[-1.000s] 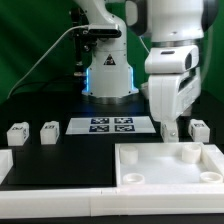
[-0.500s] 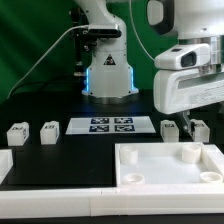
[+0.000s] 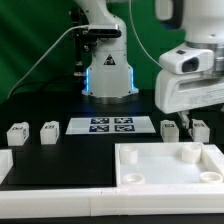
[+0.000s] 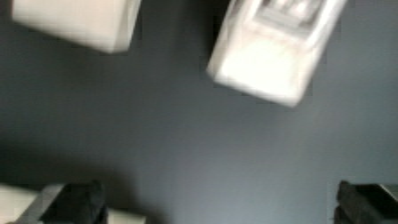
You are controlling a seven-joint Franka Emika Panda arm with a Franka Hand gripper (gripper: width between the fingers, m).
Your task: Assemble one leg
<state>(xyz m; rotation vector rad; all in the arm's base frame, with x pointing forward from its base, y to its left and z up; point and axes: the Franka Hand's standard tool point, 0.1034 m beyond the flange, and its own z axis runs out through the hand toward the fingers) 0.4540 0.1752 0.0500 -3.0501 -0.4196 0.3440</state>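
Note:
The leg needs to fit into a corner socket of the white tabletop. My gripper needs to grab the leg by its tagged body [image 3: 200,132] for that.
Several small white legs with tags stand on the black table: two at the exterior view's left [image 3: 17,133] [image 3: 49,131] and two at its right [image 3: 169,129] [image 3: 200,130]. The large white tabletop [image 3: 150,172] with round corner sockets lies at the front right. My gripper [image 3: 186,121] hangs just above and between the two right legs, open and empty. In the wrist view the dark fingertips [image 4: 71,200] frame bare table around the gripper's middle [image 4: 222,205]. Two blurred white legs [image 4: 276,50] [image 4: 80,25] lie beyond them.
The marker board [image 3: 110,125] lies flat in the middle, in front of the robot base [image 3: 108,75]. A white rail [image 3: 55,198] runs along the front edge, with a white block [image 3: 4,160] at the far left.
My gripper has moved level from low over the inner right leg toward the exterior view's right. That leg now stands uncovered in place. No part has moved.

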